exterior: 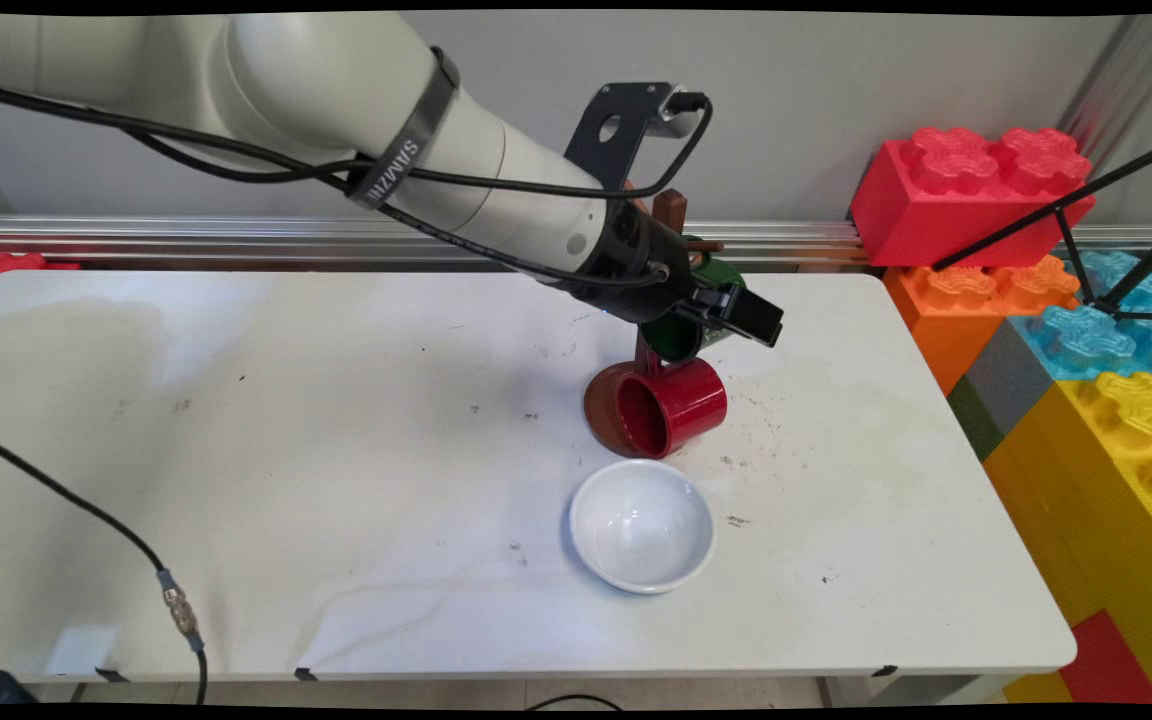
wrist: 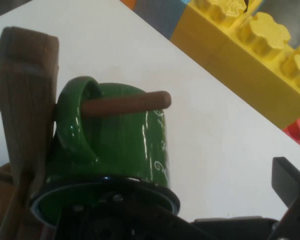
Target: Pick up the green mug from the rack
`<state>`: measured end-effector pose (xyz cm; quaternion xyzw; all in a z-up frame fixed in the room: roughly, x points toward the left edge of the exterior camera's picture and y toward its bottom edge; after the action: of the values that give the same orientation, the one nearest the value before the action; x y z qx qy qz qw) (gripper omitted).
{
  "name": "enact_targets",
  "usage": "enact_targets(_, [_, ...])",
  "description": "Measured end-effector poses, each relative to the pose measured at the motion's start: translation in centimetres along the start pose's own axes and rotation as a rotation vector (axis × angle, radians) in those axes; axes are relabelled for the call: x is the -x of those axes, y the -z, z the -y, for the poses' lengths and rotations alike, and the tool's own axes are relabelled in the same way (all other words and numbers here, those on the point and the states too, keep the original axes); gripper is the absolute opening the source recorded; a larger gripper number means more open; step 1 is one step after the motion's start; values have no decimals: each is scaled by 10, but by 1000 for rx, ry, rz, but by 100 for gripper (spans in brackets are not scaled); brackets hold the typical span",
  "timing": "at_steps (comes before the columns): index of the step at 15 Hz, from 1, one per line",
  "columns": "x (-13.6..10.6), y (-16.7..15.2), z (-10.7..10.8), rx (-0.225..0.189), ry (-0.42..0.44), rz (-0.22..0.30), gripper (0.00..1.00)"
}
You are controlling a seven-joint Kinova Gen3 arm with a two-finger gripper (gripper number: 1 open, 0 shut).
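Note:
My gripper grabs the green mug by its rim [wrist: 106, 180] next, which leaves the green mug's handle [wrist: 72, 120] free to slide off the brown peg.
A green mug [exterior: 678, 338] [wrist: 120, 145] hangs by its handle on a brown peg [wrist: 125, 104] of a wooden mug tree [exterior: 671, 205], whose post [wrist: 25, 90] stands left in the hand view. My gripper [exterior: 728, 314] is right at the mug's rim, open. One black finger [wrist: 289, 182] stands well clear of the mug's wall, and the other is hidden. Below the green mug, a red mug [exterior: 678, 406] hangs low on the same tree, over its round brown base [exterior: 600, 412].
A white bowl [exterior: 642, 525] sits on the white table [exterior: 236, 450] just in front of the tree. Big toy bricks, red [exterior: 966, 190], orange, blue and yellow [exterior: 1116, 470], are stacked off the table's right edge. A black cable [exterior: 86, 510] crosses the near left corner.

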<state>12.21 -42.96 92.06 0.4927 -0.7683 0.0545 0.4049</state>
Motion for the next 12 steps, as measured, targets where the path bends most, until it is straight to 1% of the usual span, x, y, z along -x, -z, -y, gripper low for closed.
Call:
enact_targets(5, [3, -6, 4, 0, 38, -10, 100])
enact_targets(12, [8, -13, 5, 15, 101, -31, 100])
